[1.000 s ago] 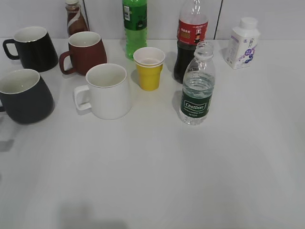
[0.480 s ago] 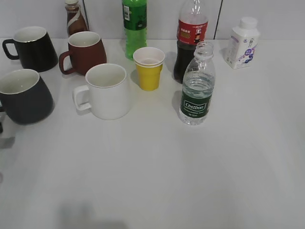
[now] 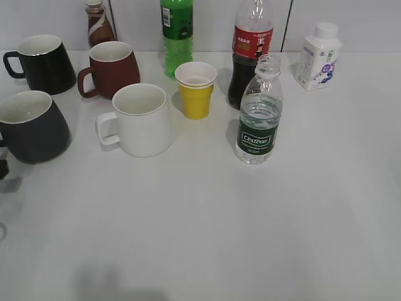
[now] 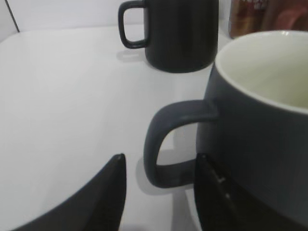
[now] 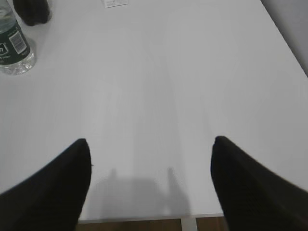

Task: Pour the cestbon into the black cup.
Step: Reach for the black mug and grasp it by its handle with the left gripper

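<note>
My left gripper grabs the black cup by its slim loop handle [image 4: 154, 142] next, since the cup's round body spreads wider than my open fingers.
The cestbon [image 3: 258, 119] stands upright and uncapped right of the table's middle; its base also shows in the right wrist view [image 5: 12, 45]. The black cup [image 3: 31, 128] stands at the far left, pale inside, and fills the right of the left wrist view [image 4: 260, 125]. My left gripper [image 4: 161, 161] is open, with its fingers on either side of the cup's loop handle [image 4: 166, 139] and not touching it. Only its dark tip [image 3: 3, 168] shows in the exterior view. My right gripper [image 5: 151, 144] is open and empty above the table's front edge, far from the bottle.
A white mug [image 3: 141, 119] and a yellow paper cup [image 3: 196, 91] stand between cup and bottle. Behind them are a glossy black mug [image 3: 41, 63], a brown-red mug [image 3: 111, 68], a green soda bottle [image 3: 177, 31], a cola bottle [image 3: 250, 50] and a white bottle [image 3: 319, 56].
The left gripper's dark tip has come into the exterior view at the far left edge, beside the black cup. The bottle and the mugs have not moved.
</note>
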Controlling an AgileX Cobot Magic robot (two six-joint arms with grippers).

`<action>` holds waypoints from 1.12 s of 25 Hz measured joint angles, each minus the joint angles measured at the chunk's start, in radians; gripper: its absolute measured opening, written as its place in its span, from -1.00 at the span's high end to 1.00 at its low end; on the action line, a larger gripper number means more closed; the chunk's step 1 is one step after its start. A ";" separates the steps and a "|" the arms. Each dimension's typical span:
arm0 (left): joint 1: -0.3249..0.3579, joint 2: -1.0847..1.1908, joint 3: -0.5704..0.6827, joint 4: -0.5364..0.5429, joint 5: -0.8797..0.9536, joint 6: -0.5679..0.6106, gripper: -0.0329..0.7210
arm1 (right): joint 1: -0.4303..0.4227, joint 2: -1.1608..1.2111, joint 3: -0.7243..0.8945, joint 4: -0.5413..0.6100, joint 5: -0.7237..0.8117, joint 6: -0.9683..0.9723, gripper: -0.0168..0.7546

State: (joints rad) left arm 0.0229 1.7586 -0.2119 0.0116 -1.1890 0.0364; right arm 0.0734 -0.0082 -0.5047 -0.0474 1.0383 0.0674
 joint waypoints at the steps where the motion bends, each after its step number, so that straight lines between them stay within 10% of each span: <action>1: 0.000 0.007 -0.005 0.000 0.000 0.000 -0.02 | 0.000 0.000 0.000 0.000 0.000 0.000 -0.55; 28: 0.093 0.132 -0.186 0.178 0.018 0.000 0.24 | 0.000 0.000 0.000 0.000 0.001 0.000 -0.55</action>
State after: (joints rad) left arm 0.1156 1.8902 -0.3982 0.1898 -1.1707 0.0364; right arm 0.0734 -0.0082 -0.5047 -0.0474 1.0392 0.0674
